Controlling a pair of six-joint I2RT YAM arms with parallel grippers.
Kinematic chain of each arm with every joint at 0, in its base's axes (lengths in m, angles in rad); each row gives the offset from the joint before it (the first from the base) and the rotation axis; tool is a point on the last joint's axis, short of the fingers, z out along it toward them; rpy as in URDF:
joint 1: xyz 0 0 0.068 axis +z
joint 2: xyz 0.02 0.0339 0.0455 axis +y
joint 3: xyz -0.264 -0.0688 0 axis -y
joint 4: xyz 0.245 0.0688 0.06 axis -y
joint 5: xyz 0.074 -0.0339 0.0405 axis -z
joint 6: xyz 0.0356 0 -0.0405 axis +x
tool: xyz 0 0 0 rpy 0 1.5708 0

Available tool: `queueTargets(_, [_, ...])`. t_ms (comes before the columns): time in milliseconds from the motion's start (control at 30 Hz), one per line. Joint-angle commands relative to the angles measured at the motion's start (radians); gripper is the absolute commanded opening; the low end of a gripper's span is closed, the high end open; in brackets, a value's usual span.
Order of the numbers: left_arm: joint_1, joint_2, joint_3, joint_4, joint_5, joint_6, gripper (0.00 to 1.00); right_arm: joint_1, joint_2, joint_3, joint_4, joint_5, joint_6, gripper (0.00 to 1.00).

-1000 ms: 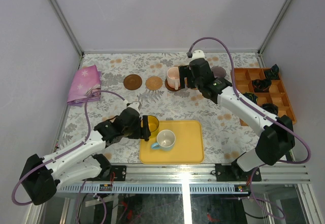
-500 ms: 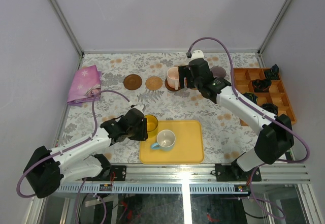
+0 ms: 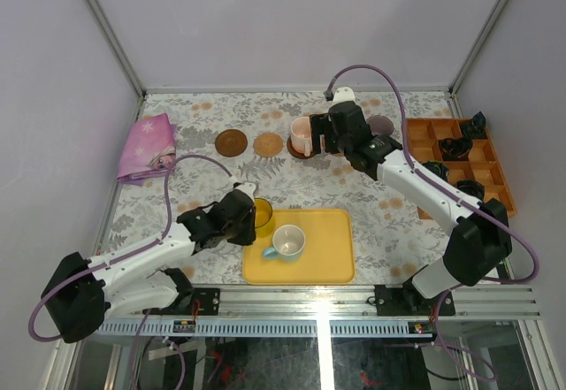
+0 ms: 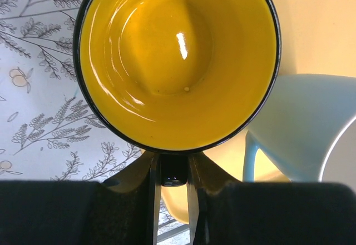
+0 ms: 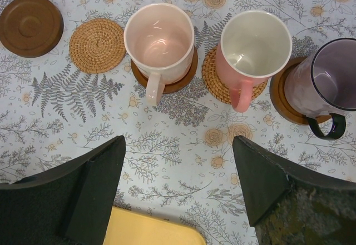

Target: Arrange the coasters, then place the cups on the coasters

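Note:
My left gripper is pinching the yellow cup (image 4: 178, 61) by its dark handle (image 4: 174, 170) between its fingers, so the cup would come up off the yellow tray if I lifted now.
The yellow cup (image 4: 178, 61) (image 3: 263, 216) stands upright at the left rim of the yellow tray (image 3: 305, 266). My left gripper (image 4: 173, 173) (image 3: 250, 219) is shut on its dark handle. Beside it on the tray is the light blue cup (image 4: 306, 128) (image 3: 287, 242). My right gripper (image 5: 179, 145) (image 3: 329, 138) hangs open over the cloth, near three cups standing on coasters: a pale pink cup (image 5: 159, 36), a pink cup (image 5: 256, 42) and a purple-grey cup (image 5: 328, 78). A dark brown coaster (image 5: 30, 25) and a tan woven coaster (image 5: 97, 45) lie bare at the left.
A folded pink cloth (image 3: 146, 147) lies at the far left. An orange compartment box (image 3: 460, 164) holding dark items stands at the right. The frame's metal rails edge the table.
My left gripper has come down a little beside the yellow cup and closed its fingers on the handle. The right arm has stayed where it was.

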Motion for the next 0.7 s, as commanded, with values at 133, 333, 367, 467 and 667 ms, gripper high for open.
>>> queueTargets(133, [0.000, 0.024, 0.100, 0.114, -0.159, 0.096, 0.00, 0.007, -0.002, 0.005, 0.060, 0.010, -0.025, 0.86])
queueTargets(333, [0.000, 0.078, 0.216, 0.158, -0.204, 0.138, 0.00, 0.007, -0.002, 0.015, 0.073, 0.044, -0.057, 0.87])
queueTargets(367, [0.000, 0.084, 0.228, 0.167, -0.217, 0.150, 0.00, 0.007, -0.002, 0.014, 0.077, 0.046, -0.061, 0.87])
queueTargets(467, [0.002, 0.104, 0.262, 0.204, -0.270, 0.184, 0.00, 0.006, -0.001, 0.012, 0.088, 0.057, -0.071, 0.87])
queueTargets(667, [0.071, 0.183, 0.300, 0.340, -0.316, 0.232, 0.00, -0.006, 0.001, 0.011, 0.107, 0.058, -0.082, 0.87])
